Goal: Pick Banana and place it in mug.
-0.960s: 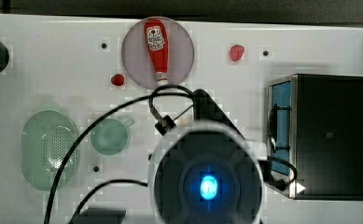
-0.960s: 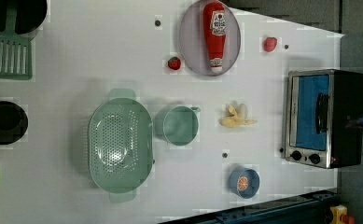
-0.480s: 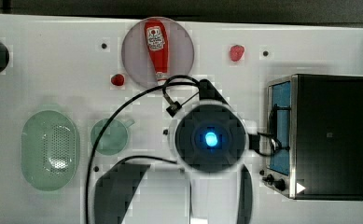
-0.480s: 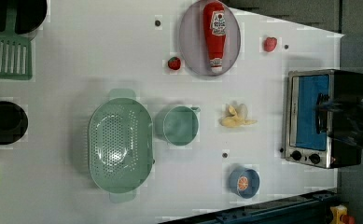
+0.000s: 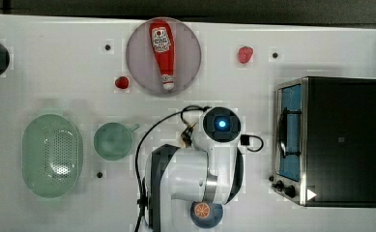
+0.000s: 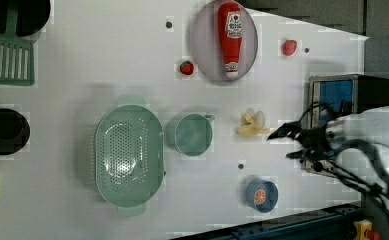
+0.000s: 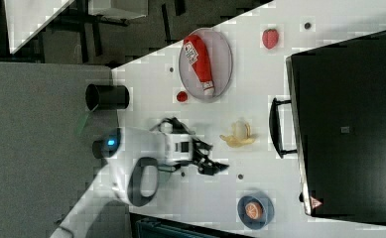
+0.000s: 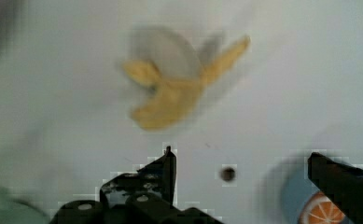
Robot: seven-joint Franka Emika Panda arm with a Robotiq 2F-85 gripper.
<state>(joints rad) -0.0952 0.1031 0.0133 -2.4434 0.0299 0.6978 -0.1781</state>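
Note:
The robot needs to grab the banana next by its yellow peel-covered body (image 6: 249, 129), so that its gripper can place the banana in the mug (image 6: 194, 135).
The banana (image 6: 252, 125) is a pale yellow, lobed fruit lying on the white table, to the right of the mug (image 6: 194, 135) in the left view. The mug is a teal-green round cup (image 5: 113, 141) with a short handle, standing upright. My gripper (image 6: 279, 146) hovers open just to the left view's right of the banana, holding nothing. In the right view the gripper (image 7: 216, 157) is below and left of the banana (image 7: 238, 135). The wrist view has the banana (image 8: 174, 88) ahead of the spread fingertips (image 8: 167, 168).
A pale green colander (image 6: 128, 156) stands beside the mug. A ketchup bottle (image 5: 162, 53) lies on a round plate, with red strawberries (image 5: 122, 82) (image 5: 245, 54) nearby. A toaster oven (image 5: 330, 140) fills the top view's right. A blue dish with an orange slice (image 6: 261, 195) sits near the front edge.
The arm has swung in from the left view's right, bringing the open gripper close to the banana. In the top view the arm now covers the banana's spot.

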